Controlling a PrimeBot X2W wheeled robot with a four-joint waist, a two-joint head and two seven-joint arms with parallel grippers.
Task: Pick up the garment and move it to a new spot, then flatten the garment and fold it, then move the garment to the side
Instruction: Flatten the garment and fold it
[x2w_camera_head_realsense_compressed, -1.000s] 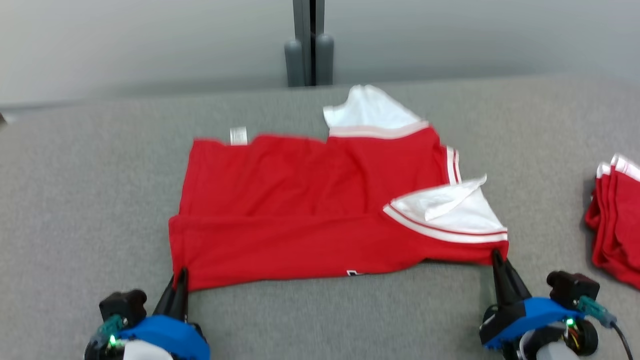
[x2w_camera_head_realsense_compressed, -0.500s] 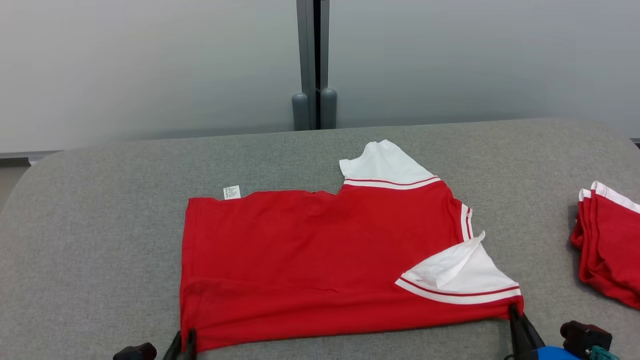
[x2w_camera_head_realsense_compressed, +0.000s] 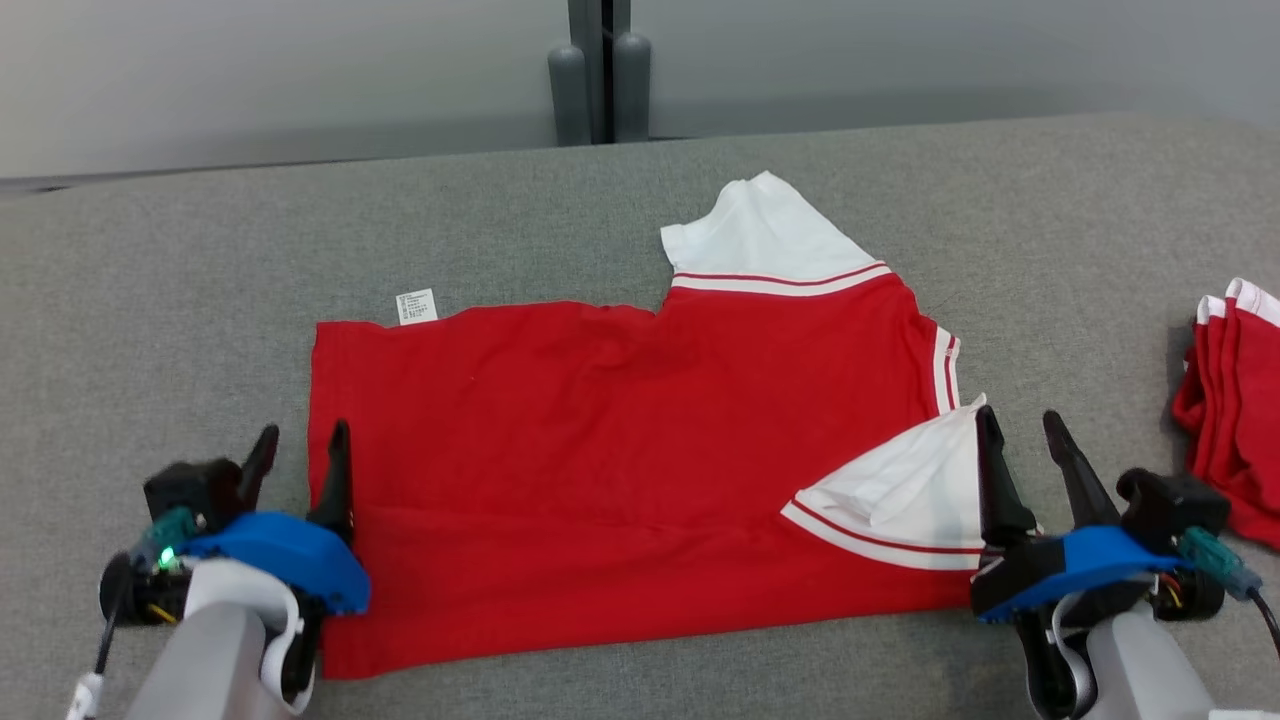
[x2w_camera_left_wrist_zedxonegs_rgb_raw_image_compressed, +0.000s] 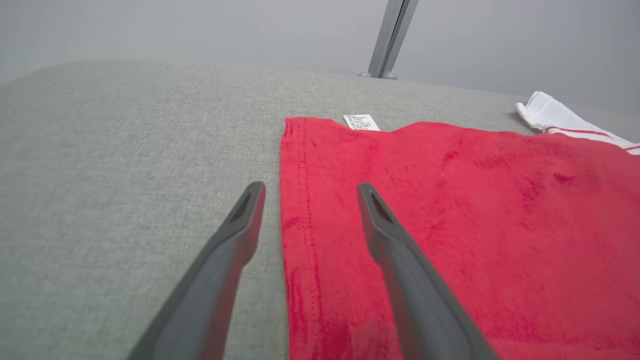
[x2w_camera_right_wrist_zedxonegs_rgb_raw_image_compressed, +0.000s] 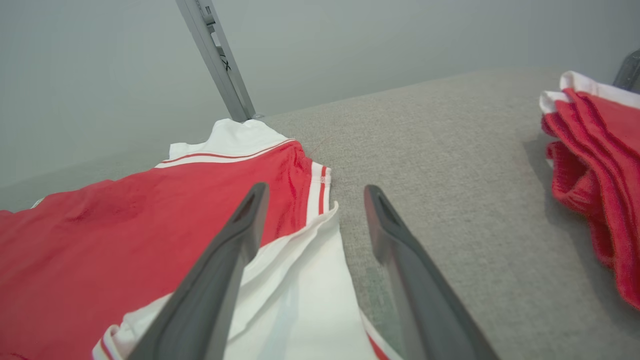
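The red body is lying flat on the tabletop. My right gripper needs to grab the garment by the tip of its far white sleeve next.
The garment, a red shirt with white striped sleeves, lies spread on the grey table. One white sleeve points to the far side; the other is folded onto the body at the near right. My left gripper is open and straddles the garment's left hem, one finger over the red cloth and one over the table. My right gripper is open at the right edge, its left finger over the white sleeve. Neither holds anything.
A stack of folded red and white garments sits at the table's right edge, close to my right gripper. A grey post stands behind the table against a pale wall. A white label sticks out at the garment's far left corner.
Both grippers have opened and let go of the garment's near corners, then moved forward along its side edges. The head camera has shifted; the garment lies flat.
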